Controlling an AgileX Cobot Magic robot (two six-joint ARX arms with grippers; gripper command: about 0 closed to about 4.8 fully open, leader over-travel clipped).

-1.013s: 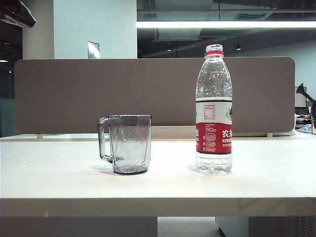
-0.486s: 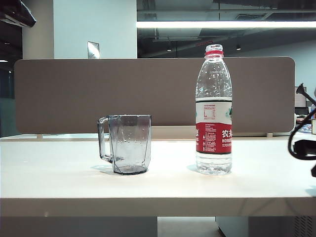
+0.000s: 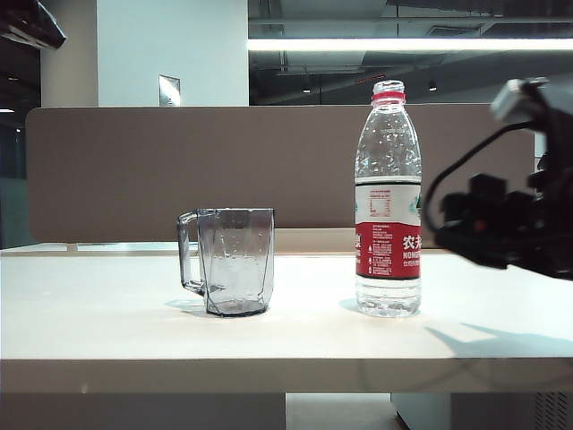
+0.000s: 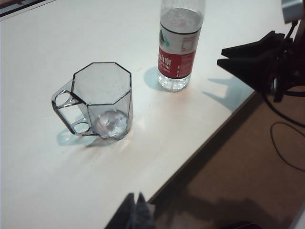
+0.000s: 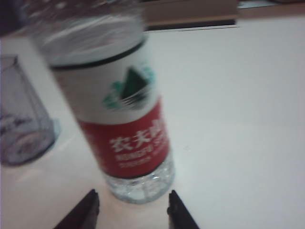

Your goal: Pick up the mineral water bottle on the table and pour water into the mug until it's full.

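Note:
The robot will pour water into the mug (image 3: 228, 260), so its right gripper next needs to grab the mineral water bottle by its labelled middle (image 3: 388, 230).
The mineral water bottle (image 3: 388, 197) stands upright on the table (image 3: 89, 331), uncapped, with clear water showing in its base. To its left stands the smoky-grey mug (image 3: 228, 260), upright, handle to the left, looking empty. My right gripper (image 3: 440, 222) hovers level just right of the bottle, apart from it. In the right wrist view the right gripper (image 5: 132, 193) is open, and the bottle (image 5: 124, 109) stands close ahead of the fingertips with the mug (image 5: 21, 119) beyond. My left gripper (image 4: 134, 199) is shut, raised high at the top left of the exterior view, well away from the mug (image 4: 102, 100) and the bottle (image 4: 180, 43).
A brown-grey partition panel (image 3: 134, 170) backs the table. The thick front edge (image 3: 269, 376) runs across the exterior view. The left wrist view shows brown floor with a thin cable (image 4: 286, 143) beyond the table edge, below the right gripper (image 4: 221, 56).
The right arm has swung in from the right edge of the exterior view, up and leftward to just beside the bottle. Bottle and mug have not moved.

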